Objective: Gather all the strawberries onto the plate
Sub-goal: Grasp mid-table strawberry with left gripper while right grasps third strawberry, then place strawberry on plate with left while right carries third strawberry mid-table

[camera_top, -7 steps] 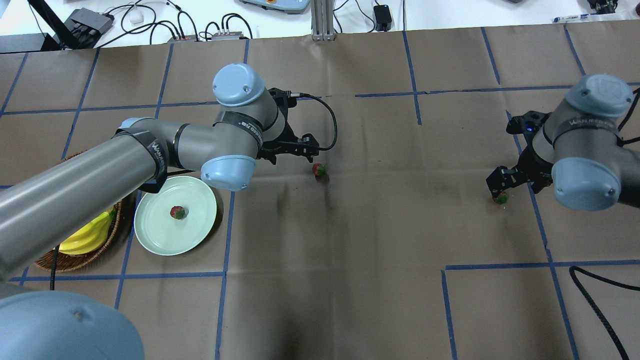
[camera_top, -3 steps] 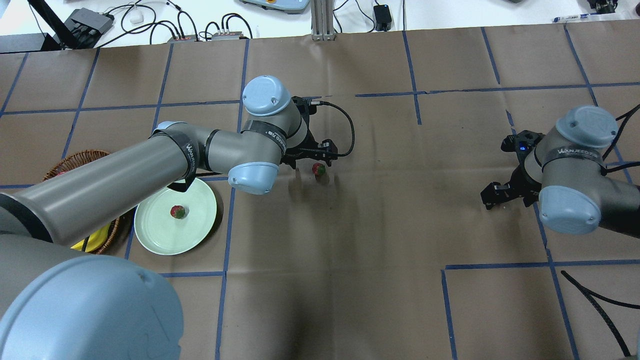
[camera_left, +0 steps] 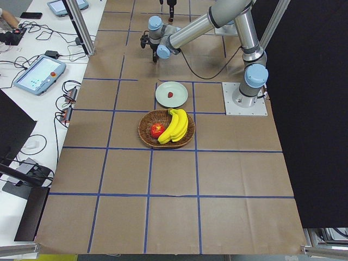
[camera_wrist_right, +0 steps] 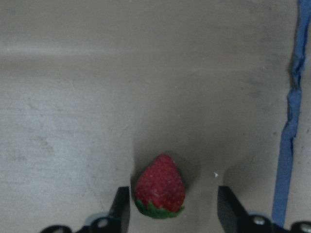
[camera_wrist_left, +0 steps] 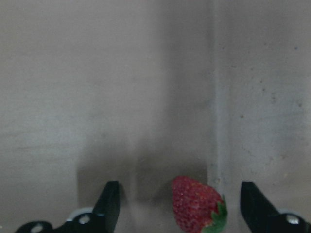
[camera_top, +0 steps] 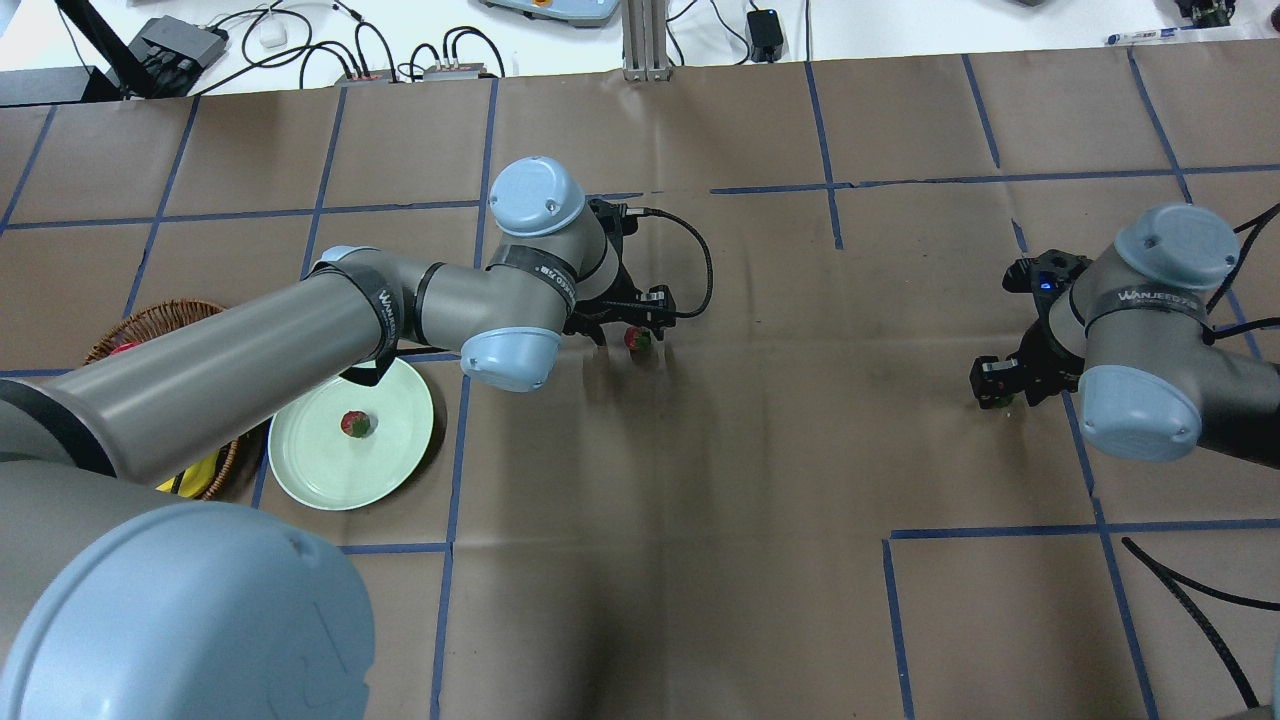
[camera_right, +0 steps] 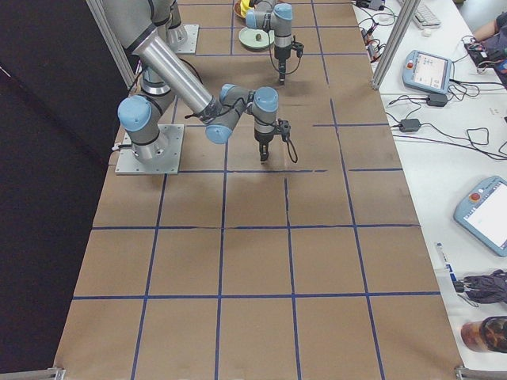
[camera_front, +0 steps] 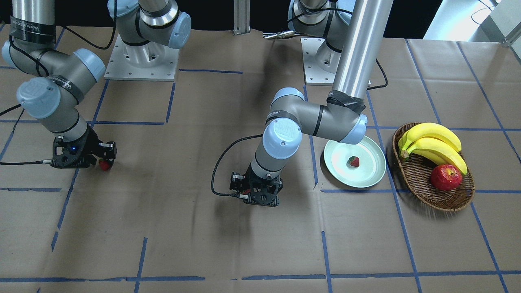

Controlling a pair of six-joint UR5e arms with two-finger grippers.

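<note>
The third strawberry slopes to a narrow tip (camera_wrist_right: pixel 164 158). The right gripper takes hold of that strawberry's wide sides just above the green leaves next, to collect it.
One strawberry (camera_top: pixel 354 424) lies on the pale green plate (camera_top: pixel 300 470), also seen in the front view (camera_front: pixel 372 175). A second strawberry (camera_top: pixel 637 339) lies on the brown paper at mid table. My left gripper (camera_top: pixel 625 322) is low over it and open. In the left wrist view the berry (camera_wrist_left: pixel 197 204) sits between the fingers (camera_wrist_left: pixel 109 204), off to the right. The third strawberry (camera_wrist_right: pixel 160 191) lies at the right. My right gripper (camera_top: pixel 995 385) is open with its jaws on either side of that berry, which is mostly hidden in the overhead view.
An oval wicker basket (camera_front: pixel 423 191) with bananas (camera_front: pixel 431 142) and a red apple (camera_front: pixel 446 177) stands beside the plate, at the robot's far left. Blue tape lines cross the paper. A black cable (camera_top: pixel 1190 600) lies near the front right.
My left arm has swung right and its gripper has come down around the middle strawberry. My right gripper has shifted slightly and settled lower over its strawberry. No berry has moved.
</note>
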